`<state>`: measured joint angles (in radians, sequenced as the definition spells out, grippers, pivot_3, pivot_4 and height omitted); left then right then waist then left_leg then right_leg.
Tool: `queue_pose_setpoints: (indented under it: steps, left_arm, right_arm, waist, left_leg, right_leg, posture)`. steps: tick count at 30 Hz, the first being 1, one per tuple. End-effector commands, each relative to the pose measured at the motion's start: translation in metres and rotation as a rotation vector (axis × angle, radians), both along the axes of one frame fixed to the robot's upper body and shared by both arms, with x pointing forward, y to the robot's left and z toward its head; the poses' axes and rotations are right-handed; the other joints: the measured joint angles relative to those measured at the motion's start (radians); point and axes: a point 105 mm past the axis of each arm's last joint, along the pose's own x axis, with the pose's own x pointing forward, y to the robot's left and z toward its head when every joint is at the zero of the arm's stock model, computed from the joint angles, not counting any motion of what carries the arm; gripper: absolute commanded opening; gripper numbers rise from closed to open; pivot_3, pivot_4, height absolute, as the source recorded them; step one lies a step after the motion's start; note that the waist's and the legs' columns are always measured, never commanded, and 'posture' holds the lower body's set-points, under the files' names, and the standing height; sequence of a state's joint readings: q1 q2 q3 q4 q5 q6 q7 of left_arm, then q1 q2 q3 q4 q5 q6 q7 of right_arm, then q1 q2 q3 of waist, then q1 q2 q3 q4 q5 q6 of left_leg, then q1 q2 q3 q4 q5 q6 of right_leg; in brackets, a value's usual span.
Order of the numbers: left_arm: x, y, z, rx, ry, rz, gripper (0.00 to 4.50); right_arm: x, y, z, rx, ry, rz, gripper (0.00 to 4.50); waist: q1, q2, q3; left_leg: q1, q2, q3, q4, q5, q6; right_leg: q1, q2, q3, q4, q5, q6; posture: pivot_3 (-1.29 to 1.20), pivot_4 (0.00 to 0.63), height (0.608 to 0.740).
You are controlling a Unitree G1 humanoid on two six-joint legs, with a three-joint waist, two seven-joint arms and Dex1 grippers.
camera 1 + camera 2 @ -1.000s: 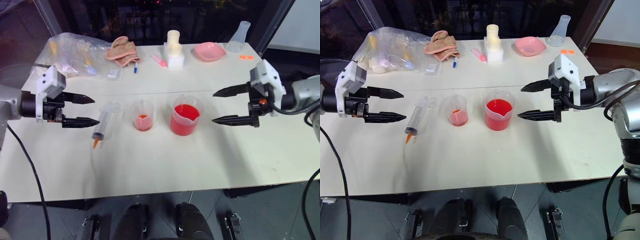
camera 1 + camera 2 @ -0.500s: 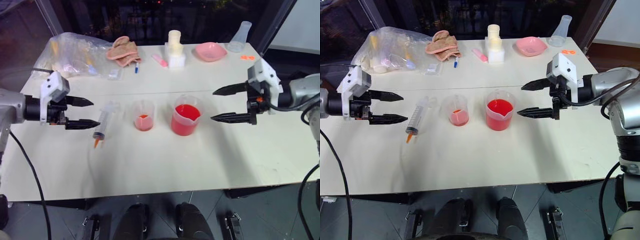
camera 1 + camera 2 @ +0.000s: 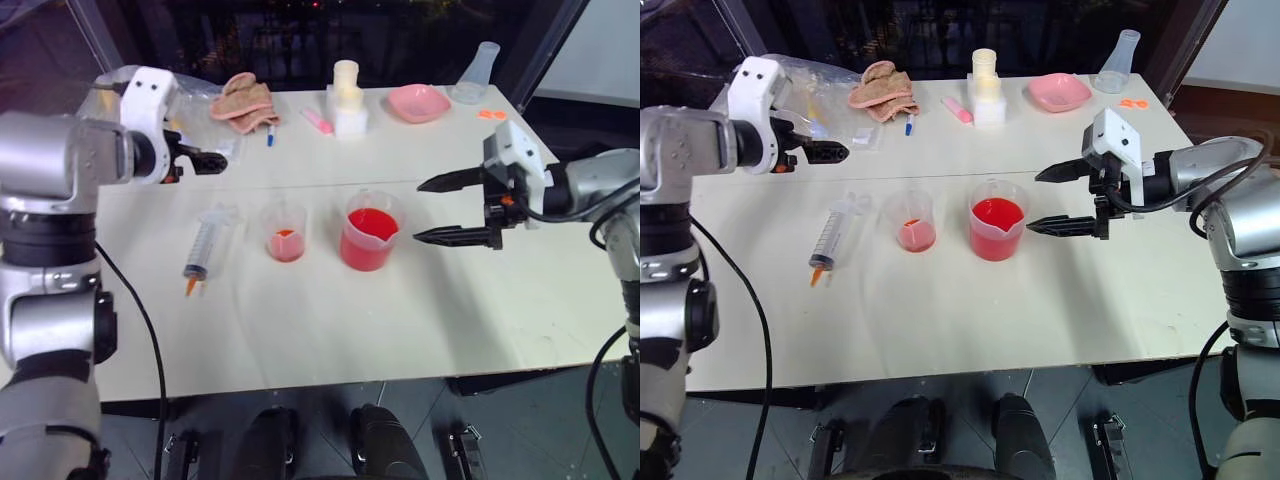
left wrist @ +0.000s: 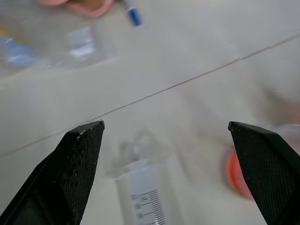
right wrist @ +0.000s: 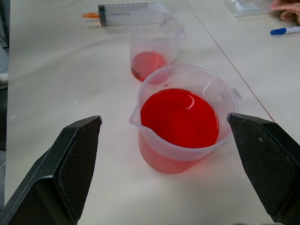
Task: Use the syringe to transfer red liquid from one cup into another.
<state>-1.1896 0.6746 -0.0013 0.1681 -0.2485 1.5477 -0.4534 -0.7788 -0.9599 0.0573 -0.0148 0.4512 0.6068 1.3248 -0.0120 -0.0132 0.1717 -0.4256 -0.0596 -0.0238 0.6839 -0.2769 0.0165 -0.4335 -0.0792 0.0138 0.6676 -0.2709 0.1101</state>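
Observation:
The syringe is long and slim down to its orange tip, so my left gripper needs to grab it next by the middle of its body.
The syringe lies flat on the table with its orange tip toward the near edge, left of both beakers. The smaller beaker holds a little red liquid. To its right, the larger beaker is about half full of red liquid. My left gripper is open and empty, raised above the table on the far side of the syringe. My right gripper is open and empty just right of the larger beaker, pointing at it.
Along the far edge are a clear plastic bag, a pink cloth, a blue-capped pen, a pink marker, a white block with a bottle, a pink dish and a clear flask.
My left arm has lifted and swung from the table's left side toward its far side, rolling its wrist, and now hangs behind the syringe. The right gripper has edged slightly left, toward the larger beaker.

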Motion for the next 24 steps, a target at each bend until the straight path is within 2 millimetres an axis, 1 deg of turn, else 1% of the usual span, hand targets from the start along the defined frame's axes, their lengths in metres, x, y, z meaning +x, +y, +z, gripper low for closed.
queue_pose_setpoints:
  steps: [1,3,4,8,12,14,17,20,24]
  left_arm:
    - [0.006,0.01,-0.002,0.028,0.064,0.159,4.47]
    - [0.014,0.009,-0.007,-0.029,0.131,0.24,4.47]
    - [0.016,0.009,-0.008,-0.03,0.152,0.277,4.47]
    - [0.019,0.003,-0.018,-0.034,0.28,0.361,4.47]
    - [0.018,0.0,-0.022,-0.024,0.338,0.415,4.47]
    - [0.014,-0.002,-0.031,-0.003,0.427,0.428,4.47]
    - [0.01,-0.004,-0.034,0.007,0.481,0.437,4.47]
    - [0.005,0.002,-0.039,0.019,0.527,0.489,4.47]
    - [0.002,0.002,-0.047,0.057,0.562,0.516,4.47]
  right_arm:
    - [-0.003,0.005,0.011,0.006,-0.047,0.017,4.5]
    - [-0.003,0.006,0.011,0.008,-0.048,0.02,4.5]
    - [-0.003,0.006,0.011,0.008,-0.049,0.019,4.5]
    - [-0.003,0.007,0.012,0.011,-0.05,0.021,4.5]
    - [-0.004,0.009,0.012,0.015,-0.051,0.022,4.5]
    - [-0.005,0.01,0.012,0.013,-0.05,0.026,4.5]
    - [-0.005,0.011,0.012,0.013,-0.05,0.027,4.5]
    - [-0.007,0.011,0.012,0.017,-0.054,0.021,4.5]
    - [-0.008,0.011,0.011,0.02,-0.053,0.015,4.5]
  waist:
    - [0.001,0.0,0.0]
    - [0.002,0.0,0.0]
    - [0.004,0.0,0.0]
    - [0.003,0.0,0.0]
    - [0.002,0.0,0.0]
    - [0.002,0.0,0.0]
    - [0.003,-0.001,0.0]
    - [0.003,-0.001,0.0]
    - [0.004,-0.001,0.0]
  left_leg:
    - [0.0,0.0,0.0,0.0,0.0,0.0]
    - [0.0,0.0,0.0,0.0,0.0,-0.001]
    - [0.0,0.0,0.0,0.0,0.001,-0.001]
    - [0.0,-0.001,0.0,0.0,0.003,-0.006]
    - [-0.001,-0.001,0.0,-0.001,0.003,-0.006]
    - [-0.001,-0.001,0.0,-0.001,0.003,-0.006]
    - [-0.001,-0.001,0.0,-0.001,0.004,-0.007]
    - [-0.001,-0.001,0.0,-0.001,0.004,-0.007]
    - [-0.001,-0.001,0.0,-0.001,0.004,-0.007]
  right_leg:
    - [0.0,0.0,0.0,0.0,0.0,0.0]
    - [0.0,0.0,0.0,0.0,0.0,0.0]
    - [0.0,0.0,0.0,0.0,0.0,0.0]
    - [0.0,-0.001,0.0,-0.001,0.0,0.0]
    - [-0.001,-0.001,0.0,-0.001,0.001,0.001]
    - [-0.001,-0.002,0.0,-0.001,0.001,0.001]
    - [-0.001,-0.002,0.0,-0.001,0.001,0.001]
    - [-0.001,-0.002,0.0,-0.001,0.001,0.001]
    - [-0.001,-0.002,0.0,0.0,0.001,0.001]
  posture:
    - [0.0,0.15,0.74]
    - [0.0,0.15,0.74]
    - [0.0,0.15,0.74]
    - [0.0,0.15,0.74]
    - [0.0,0.15,0.74]
    - [0.0,0.15,0.74]
    - [0.0,0.15,0.74]
    - [0.0,0.15,0.74]
    - [0.0,0.15,0.74]
